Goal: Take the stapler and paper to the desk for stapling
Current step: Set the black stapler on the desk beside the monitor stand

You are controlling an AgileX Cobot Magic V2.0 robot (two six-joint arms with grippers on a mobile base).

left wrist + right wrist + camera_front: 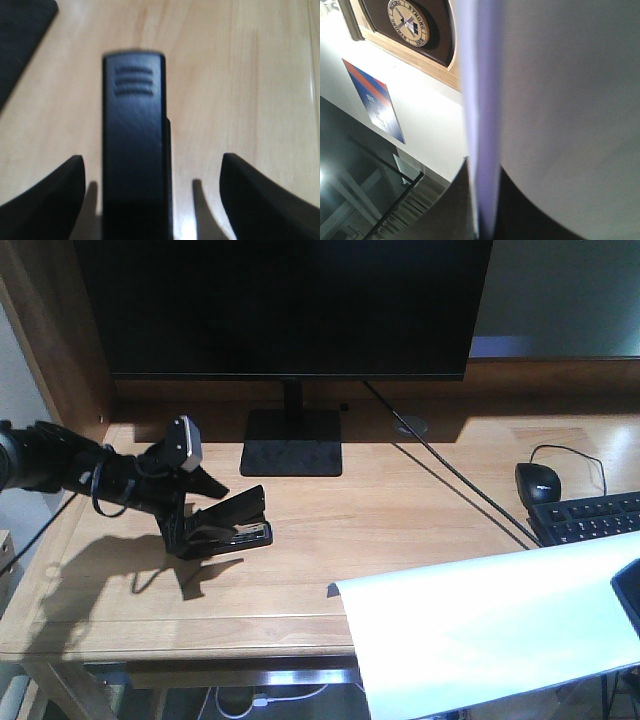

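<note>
The paper [480,625] has to come to the stapler [198,538] for stapling, so the robot's left gripper should next leave the stapler on the desk and lift clear of it.
The black stapler [238,523] lies on the light-wood desk [400,530], left of centre, with its top arm raised. My left gripper [203,512] reaches in from the left and stands open around its rear end. In the left wrist view the stapler [134,140] runs between the spread fingers [45,200], with gaps on both sides. The white paper [480,630] hangs over the desk's front right corner, held at its right end by my right gripper [628,595]. In the right wrist view the gripper [482,200] is shut on the paper [570,100], seen edge-on.
A black monitor [290,300] stands at the back on a square base [292,455]. A black mouse [538,483] and keyboard [590,520] lie at the right. A cable [450,480] crosses the desk diagonally. A raised wooden ledge runs along the back.
</note>
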